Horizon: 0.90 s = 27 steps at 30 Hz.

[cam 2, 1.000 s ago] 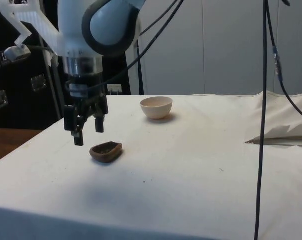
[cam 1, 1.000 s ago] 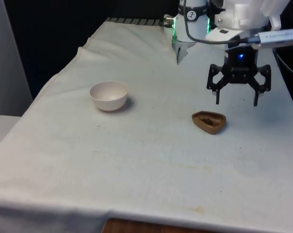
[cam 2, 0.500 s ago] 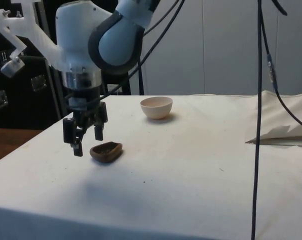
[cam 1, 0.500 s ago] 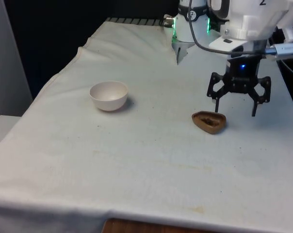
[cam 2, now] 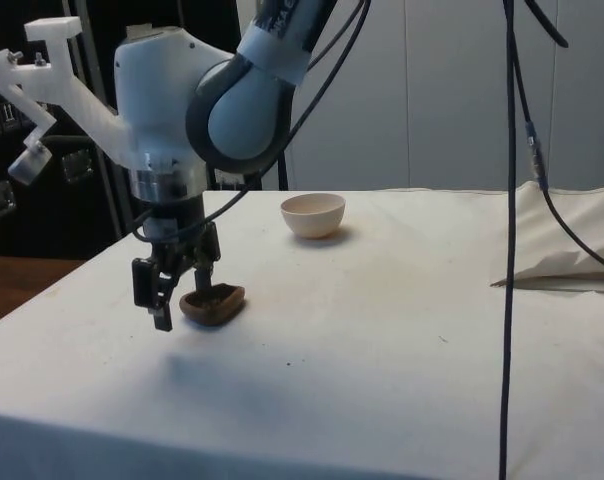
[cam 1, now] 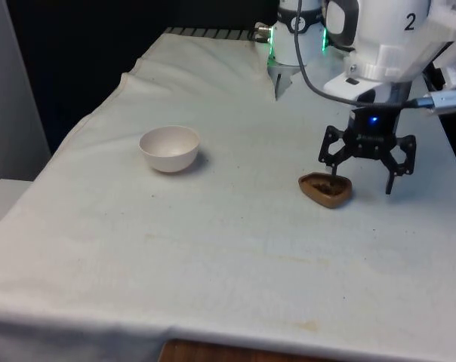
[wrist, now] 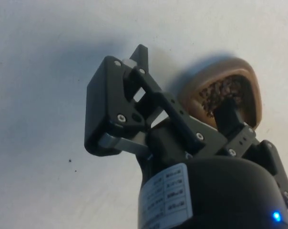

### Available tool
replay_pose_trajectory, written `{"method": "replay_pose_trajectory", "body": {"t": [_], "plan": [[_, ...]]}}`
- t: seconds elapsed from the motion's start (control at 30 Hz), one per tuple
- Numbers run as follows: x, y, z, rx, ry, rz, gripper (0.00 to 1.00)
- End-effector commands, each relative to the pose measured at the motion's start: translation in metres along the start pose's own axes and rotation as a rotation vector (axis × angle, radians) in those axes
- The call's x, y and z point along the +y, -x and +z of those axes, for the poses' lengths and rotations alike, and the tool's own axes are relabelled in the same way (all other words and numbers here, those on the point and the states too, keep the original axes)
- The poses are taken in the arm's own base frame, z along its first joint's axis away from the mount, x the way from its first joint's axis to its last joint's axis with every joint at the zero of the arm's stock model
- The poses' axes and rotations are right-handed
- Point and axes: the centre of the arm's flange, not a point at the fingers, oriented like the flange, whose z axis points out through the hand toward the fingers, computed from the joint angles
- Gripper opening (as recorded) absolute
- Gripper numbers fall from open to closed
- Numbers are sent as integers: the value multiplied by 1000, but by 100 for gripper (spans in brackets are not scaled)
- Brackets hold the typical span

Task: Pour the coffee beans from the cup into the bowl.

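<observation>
I should next pinch the brown cup by its side and keep it level, because loose coffee beans lie in the open cup.
A small brown cup holding coffee beans rests on the white cloth towards the front view's right. My gripper is open and low over it. One finger dips inside the cup's rim while the other hangs outside it, on the front view's right. From the side, the cup sits just behind the gripper. The wrist view has one fingertip over the beans in the cup, with the gripper astride its wall. A white bowl stands upright, far off on the front view's left, also visible as the bowl.
The cloth rises into a fold at the side view's right. A black cable hangs down in front of that camera. The table's near edge shows bare wood below the cloth.
My gripper has come down from above and beside the cup until one finger is inside its rim. It stays open. Cup and bowl have not moved.
</observation>
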Motion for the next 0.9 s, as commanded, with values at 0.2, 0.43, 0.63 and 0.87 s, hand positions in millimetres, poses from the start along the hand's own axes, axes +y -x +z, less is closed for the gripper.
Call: {"method": "replay_pose_trajectory", "body": {"t": [0.2, 0.43, 0.63, 0.87], "plan": [[1, -3, 7, 2, 12, 5, 100], [2, -4, 10, 2, 35, 16, 100], [-2, -3, 10, 13, 53, 28, 100], [-4, -2, 10, 22, 59, 33, 98]]}}
